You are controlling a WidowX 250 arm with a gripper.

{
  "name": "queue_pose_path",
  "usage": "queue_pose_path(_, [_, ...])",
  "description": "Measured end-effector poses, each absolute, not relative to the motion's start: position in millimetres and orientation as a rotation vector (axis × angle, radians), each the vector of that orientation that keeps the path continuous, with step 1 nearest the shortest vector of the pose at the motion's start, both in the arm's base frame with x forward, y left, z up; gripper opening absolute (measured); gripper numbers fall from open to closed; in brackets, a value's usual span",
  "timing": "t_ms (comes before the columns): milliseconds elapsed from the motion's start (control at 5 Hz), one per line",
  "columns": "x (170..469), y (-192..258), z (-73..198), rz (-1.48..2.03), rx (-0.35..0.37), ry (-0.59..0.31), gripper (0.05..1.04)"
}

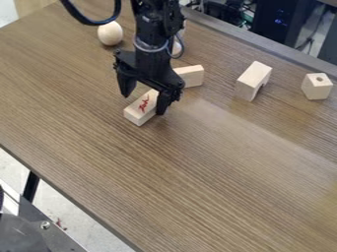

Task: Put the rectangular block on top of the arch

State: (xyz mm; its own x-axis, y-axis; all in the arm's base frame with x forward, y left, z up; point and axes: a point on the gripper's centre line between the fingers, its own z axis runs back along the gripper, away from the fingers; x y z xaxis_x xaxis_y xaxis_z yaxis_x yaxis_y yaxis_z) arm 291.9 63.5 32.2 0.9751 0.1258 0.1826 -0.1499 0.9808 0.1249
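Note:
The rectangular block point(139, 112) needs to go on top of the arch, so my gripper will grab it by its long sides next.
The gripper point(145, 99) hangs over the upper left part of the table with its two fingers spread apart, open. Below it lies the rectangular block point(139, 112), pale wood with red marks on top. One finger stands at the block's right side and the other is off to its upper left, with a gap to the wood. The block's far end is hidden behind the gripper. To the right, the wooden arch point(252, 80) rests on the table, its opening partly visible at the lower right side.
Another wooden block point(191, 76) lies just behind the gripper, partly covered by it. A wooden ball point(110, 33) stands at the upper left, and a rounded wooden piece point(176, 47) shows behind the arm. A block with a hole point(317, 86) is right of the arch.

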Motion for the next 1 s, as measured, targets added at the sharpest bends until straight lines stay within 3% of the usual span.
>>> queue_pose_path(200, [291.9, 63.1, 30.1, 0.153, 0.135, -0.182, 0.658])
queue_pose_path(400, [292.2, 63.5, 29.8, 0.152, 0.138, -0.184, 0.53])
queue_pose_path(600, [290.7, 61.6, 30.2, 0.153, 0.136, -0.168, 0.53])
queue_pose_path(800, [309.9, 53.2, 49.0, 0.179, 0.095, -0.186, 0.53])
queue_pose_path(1000, [340.7, 28.3, 86.0, 0.174, 0.149, -0.234, 0.53])
